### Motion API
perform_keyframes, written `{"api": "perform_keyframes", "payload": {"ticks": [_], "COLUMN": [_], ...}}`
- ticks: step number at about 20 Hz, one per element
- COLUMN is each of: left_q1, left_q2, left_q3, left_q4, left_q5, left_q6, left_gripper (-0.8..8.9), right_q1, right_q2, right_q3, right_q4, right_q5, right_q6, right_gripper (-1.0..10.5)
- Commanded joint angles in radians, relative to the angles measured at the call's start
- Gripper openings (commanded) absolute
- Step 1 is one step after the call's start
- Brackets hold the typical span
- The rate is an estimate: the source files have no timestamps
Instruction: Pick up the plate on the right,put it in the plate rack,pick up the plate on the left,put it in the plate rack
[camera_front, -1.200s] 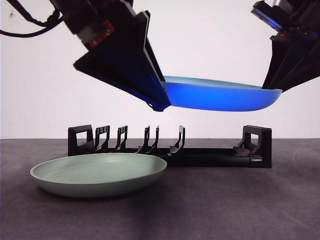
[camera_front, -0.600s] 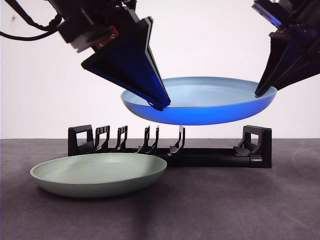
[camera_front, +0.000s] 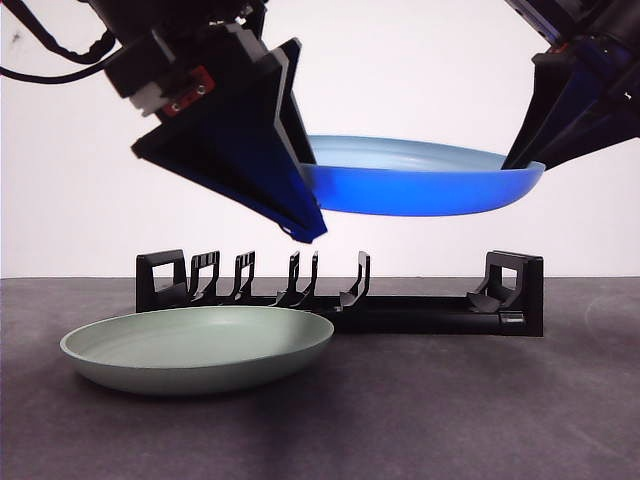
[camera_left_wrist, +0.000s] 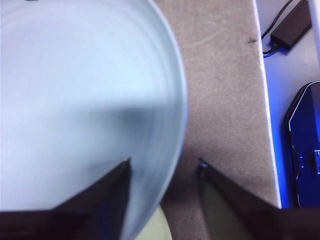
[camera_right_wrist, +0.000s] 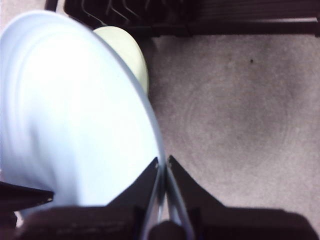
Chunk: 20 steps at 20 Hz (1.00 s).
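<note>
My left gripper has to grab the blue plate by its free rim. Then it can set the plate into the plate rack.
A blue plate (camera_front: 420, 190) hangs level in the air above the black plate rack (camera_front: 420, 310). My right gripper (camera_front: 525, 160) is shut on its right rim, and the right wrist view shows both jaws pinching that edge (camera_right_wrist: 162, 162). At the opposite rim, my left gripper (camera_front: 305, 225) stands open, with the plate's edge (camera_left_wrist: 170, 150) passing between its spread jaws (camera_left_wrist: 162, 162). A pale green plate (camera_front: 200, 345) lies flat on the table in front of the rack's left half; it also shows past the blue plate (camera_right_wrist: 125, 50).
The rack's prongs (camera_front: 300, 280) stand upright under the blue plate, with a blocky handle (camera_front: 515, 285) at each end. Beyond the grey table's edge (camera_left_wrist: 267, 125) lie a black power adapter (camera_left_wrist: 290, 22) and a dark device (camera_left_wrist: 302, 150).
The blue plate dipped and tilted toward the camera half a second ago; it now sits higher and nearly edge-on again. The left gripper has shifted slightly left along the rim.
</note>
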Motion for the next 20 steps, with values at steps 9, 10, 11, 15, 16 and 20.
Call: {"api": "perform_keyframes", "payload": {"ticks": [9, 10, 11, 15, 16, 20], "left_q1": [0.002, 0.002, 0.002, 0.012, 0.026, 0.115], "left_q2": [0.012, 0.012, 0.012, 0.012, 0.012, 0.008], "left_q3": [-0.003, -0.003, -0.003, -0.003, -0.003, 0.020], "left_q4": [-0.006, -0.006, -0.006, 0.042, 0.079, 0.251], "left_q5": [-0.004, -0.004, -0.004, -0.005, -0.005, -0.004], "left_q6": [-0.003, -0.004, -0.007, -0.105, -0.149, -0.312], "left_gripper": [-0.07, -0.07, -0.07, -0.07, -0.07, -0.07], "right_q1": [0.002, 0.002, 0.001, 0.001, 0.001, 0.001], "right_q2": [-0.001, -0.001, -0.003, -0.034, -0.055, -0.159], "right_q3": [0.028, 0.038, 0.050, 0.093, 0.093, 0.093], "right_q4": [0.038, 0.045, 0.058, 0.185, 0.239, 0.348], "right_q5": [-0.031, -0.031, -0.031, -0.028, -0.006, 0.167], "right_q6": [0.005, 0.004, 0.004, 0.014, 0.029, 0.046], "right_gripper": [0.1, 0.6, 1.8, 4.4, 4.4, 4.4]}}
